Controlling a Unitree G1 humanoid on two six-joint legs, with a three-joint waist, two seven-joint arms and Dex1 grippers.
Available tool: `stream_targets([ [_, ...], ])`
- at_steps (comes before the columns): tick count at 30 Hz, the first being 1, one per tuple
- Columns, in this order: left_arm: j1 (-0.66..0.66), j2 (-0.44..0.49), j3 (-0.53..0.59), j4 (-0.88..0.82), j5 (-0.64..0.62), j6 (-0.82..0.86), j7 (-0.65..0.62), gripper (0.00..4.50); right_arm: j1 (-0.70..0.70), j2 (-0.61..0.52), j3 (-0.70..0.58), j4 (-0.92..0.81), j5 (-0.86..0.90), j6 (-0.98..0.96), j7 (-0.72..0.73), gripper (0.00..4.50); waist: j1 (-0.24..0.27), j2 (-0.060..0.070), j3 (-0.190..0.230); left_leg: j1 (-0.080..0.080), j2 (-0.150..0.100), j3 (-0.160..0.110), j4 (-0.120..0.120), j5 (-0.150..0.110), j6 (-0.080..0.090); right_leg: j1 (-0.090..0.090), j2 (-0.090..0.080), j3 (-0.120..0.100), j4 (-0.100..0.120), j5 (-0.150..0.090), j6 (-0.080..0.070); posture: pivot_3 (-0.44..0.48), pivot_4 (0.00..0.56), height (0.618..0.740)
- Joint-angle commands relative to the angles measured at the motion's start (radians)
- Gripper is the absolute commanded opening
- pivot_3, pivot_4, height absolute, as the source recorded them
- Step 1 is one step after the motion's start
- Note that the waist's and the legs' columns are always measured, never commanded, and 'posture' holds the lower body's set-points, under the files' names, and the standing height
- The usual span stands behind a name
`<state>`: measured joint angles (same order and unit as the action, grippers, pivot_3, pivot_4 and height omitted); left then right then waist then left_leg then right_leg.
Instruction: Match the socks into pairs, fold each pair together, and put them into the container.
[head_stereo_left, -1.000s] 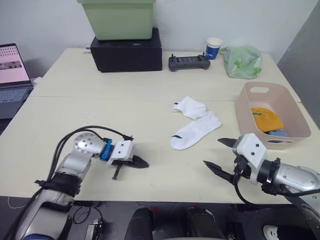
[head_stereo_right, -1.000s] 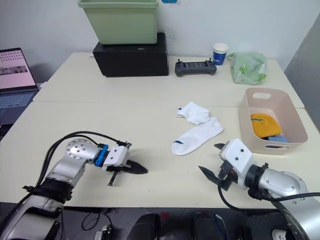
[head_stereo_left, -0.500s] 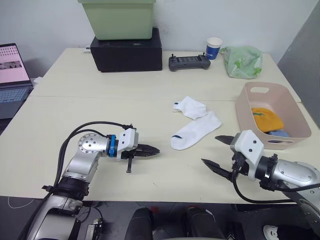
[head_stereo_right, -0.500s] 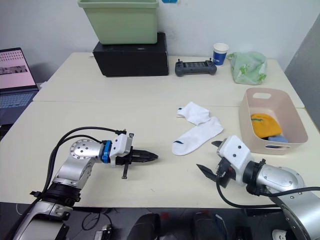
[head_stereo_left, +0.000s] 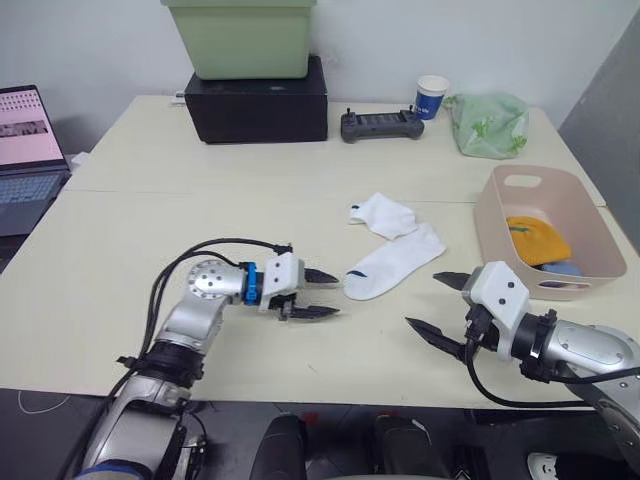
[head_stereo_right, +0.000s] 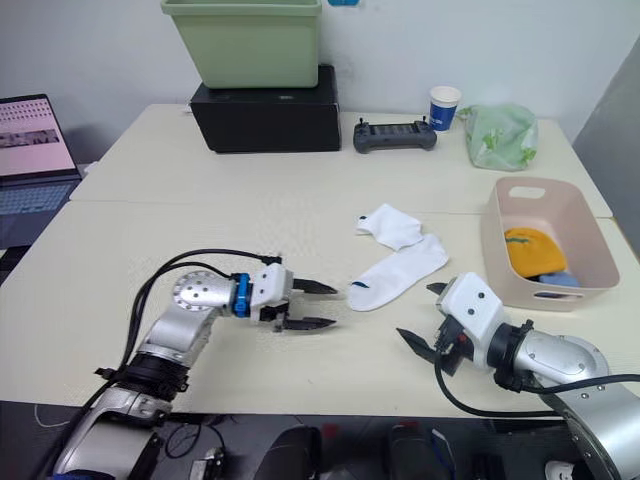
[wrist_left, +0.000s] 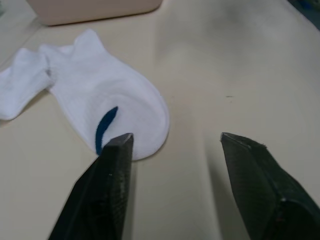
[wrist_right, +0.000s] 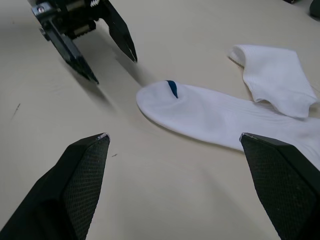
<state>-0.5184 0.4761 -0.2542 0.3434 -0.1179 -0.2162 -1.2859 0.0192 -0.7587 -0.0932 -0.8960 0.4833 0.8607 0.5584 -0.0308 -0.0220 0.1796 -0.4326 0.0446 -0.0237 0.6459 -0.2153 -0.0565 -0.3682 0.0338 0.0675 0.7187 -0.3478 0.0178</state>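
Observation:
My left gripper is going to grab the long white sock (head_stereo_left: 395, 265) (wrist_left: 110, 95) by its toe next, to lay the sock out straight for pairing.
Two white socks lie mid-table: a long one (head_stereo_left: 393, 262) with a dark toe mark and a crumpled one (head_stereo_left: 381, 214) touching its far end. My left gripper (head_stereo_left: 328, 293) is open just left of the long sock's toe (wrist_left: 115, 100), low over the table, holding nothing. My right gripper (head_stereo_left: 425, 300) is open and empty near the front edge, to the right of that toe (wrist_right: 200, 112). The pink container (head_stereo_left: 500, 235) stands at the right with a mustard-orange sock (head_stereo_left: 535, 240) and a light blue sock (head_stereo_left: 562, 268) inside.
At the back, a green bin (head_stereo_left: 240, 38) sits on a black box (head_stereo_left: 257, 100), with a controller (head_stereo_left: 377, 125), a paper cup (head_stereo_left: 432, 97) and a pale green bag (head_stereo_left: 488, 123) to its right. A laptop (head_stereo_left: 25, 150) is at the far left.
My left gripper has travelled right across the table to the long white sock's toe and has gone from shut to open. The right gripper has barely moved.

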Motion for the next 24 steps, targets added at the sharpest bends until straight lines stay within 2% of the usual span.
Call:
stream_targets([
  [1, -0.029, -0.014, -0.020, 0.013, 0.042, -0.033, 0.035, 4.15, -0.012, -0.002, -0.002, -0.015, -0.007, -0.018, -0.011, 4.50, -0.001, 0.000, 0.000, 0.000, 0.000, 0.000, 0.000, 0.000, 0.000, 0.000, 0.000, 0.000, 0.000, 0.000, 0.000, 0.000, 0.150, 0.735],
  [9, -0.158, -0.092, -0.092, 0.160, 0.235, -0.099, 0.225, 4.15, 0.000, -0.004, -0.016, -0.035, 0.000, -0.009, -0.027, 4.50, 0.001, 0.000, 0.000, 0.000, -0.003, 0.000, 0.000, 0.000, 0.000, 0.000, 0.000, 0.000, 0.000, 0.000, 0.000, 0.000, 0.150, 0.735],
  [12, -0.194, -0.104, -0.115, 0.199, 0.267, -0.098, 0.234, 4.15, -0.002, -0.002, -0.014, -0.036, 0.002, -0.006, -0.033, 4.50, 0.001, 0.000, 0.000, 0.000, -0.004, 0.000, 0.000, 0.000, 0.000, 0.001, 0.000, 0.000, 0.000, 0.000, 0.000, 0.000, 0.150, 0.735],
  [15, -0.214, -0.117, -0.123, 0.229, 0.279, -0.092, 0.239, 3.57, -0.008, -0.001, -0.010, -0.036, 0.005, -0.005, -0.038, 4.50, 0.001, 0.000, 0.000, 0.000, -0.004, 0.000, 0.000, 0.000, 0.000, 0.001, 0.000, -0.001, 0.000, 0.000, 0.000, 0.000, 0.150, 0.735],
  [24, -0.246, -0.132, -0.133, 0.248, 0.255, -0.043, 0.170, 0.73, -0.009, -0.003, -0.012, -0.039, 0.012, -0.005, -0.048, 4.50, 0.001, 0.000, 0.000, 0.000, -0.003, 0.000, 0.000, 0.000, 0.000, 0.001, 0.000, -0.001, 0.000, 0.000, 0.000, 0.000, 0.150, 0.735],
])
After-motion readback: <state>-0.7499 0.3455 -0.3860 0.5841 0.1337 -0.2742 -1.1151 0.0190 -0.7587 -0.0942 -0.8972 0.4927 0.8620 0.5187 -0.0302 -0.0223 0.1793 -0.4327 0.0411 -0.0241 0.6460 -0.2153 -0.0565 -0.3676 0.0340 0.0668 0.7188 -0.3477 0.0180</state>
